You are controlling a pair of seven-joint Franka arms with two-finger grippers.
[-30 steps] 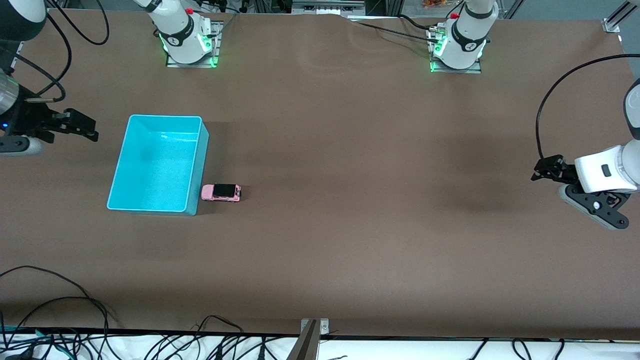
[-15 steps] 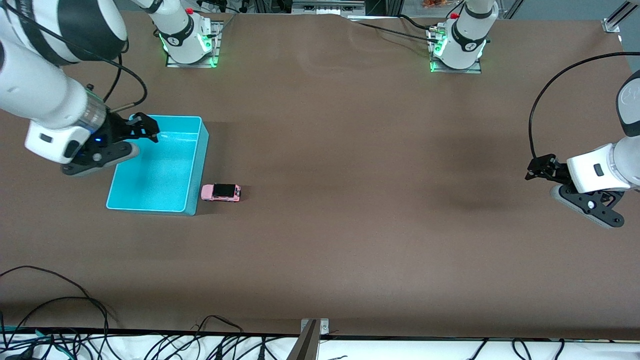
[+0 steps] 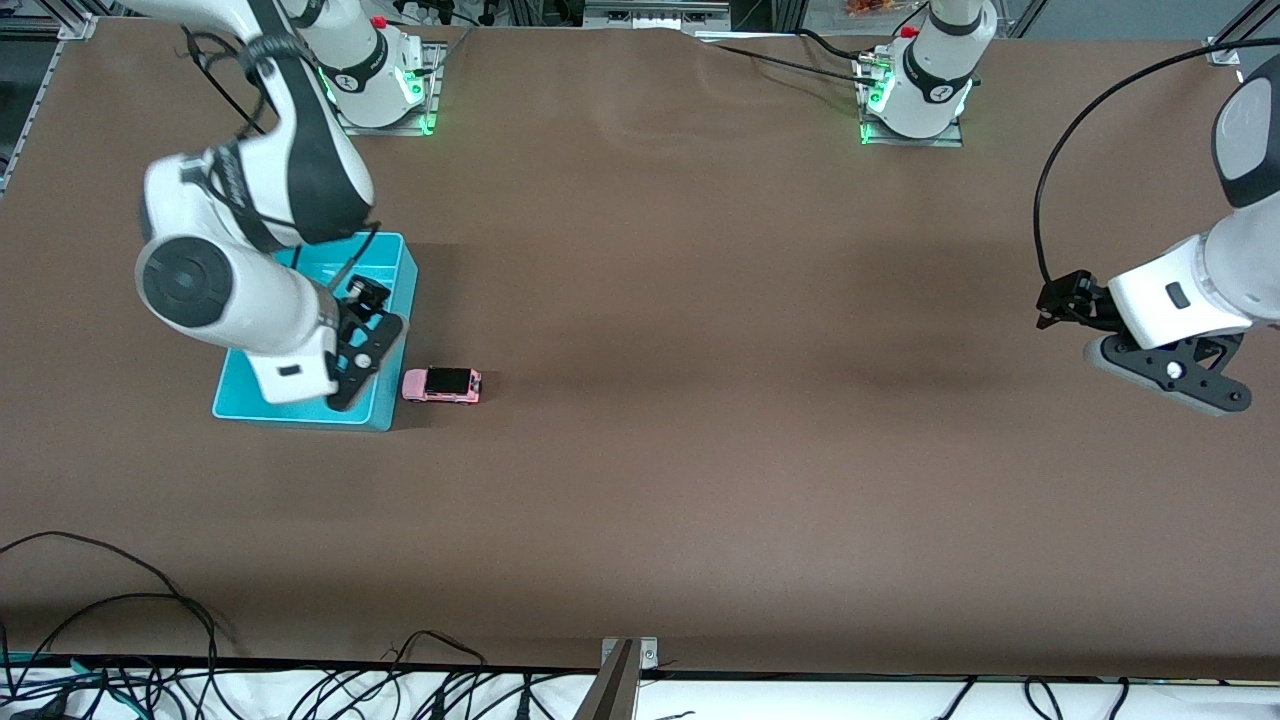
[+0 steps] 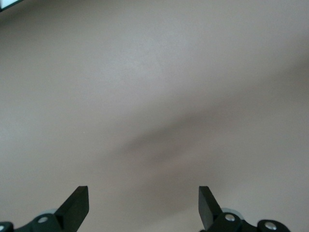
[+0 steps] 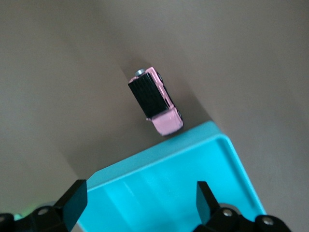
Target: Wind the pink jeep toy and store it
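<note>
My right gripper should next grab the pink jeep toy by its sides along the black roof [image 3: 449,382] [image 5: 149,95], to put it away in the turquoise bin.
The pink jeep toy [image 3: 442,384] [image 5: 155,100], with a black roof, stands on the brown table right beside the turquoise bin [image 3: 300,417] [image 5: 203,159], by the bin's corner nearer the front camera. My right gripper [image 3: 368,300] [image 5: 140,189] hangs open over the inside of the bin and holds nothing; the jeep lies a short way ahead of its fingers. My left gripper [image 3: 1052,303] [image 4: 142,191] is open and empty, above bare table at the left arm's end, with only tabletop in its wrist view.
The right arm's elbow and forearm [image 3: 250,250] cover most of the bin from the front camera. Cables [image 3: 100,600] lie along the table edge nearest that camera. Both arm bases [image 3: 375,80] [image 3: 920,90] stand along the edge farthest from the camera.
The right arm has swung in from past the table's end to over the bin, toward the jeep. The left gripper has crept slightly inward. The jeep and bin have not moved.
</note>
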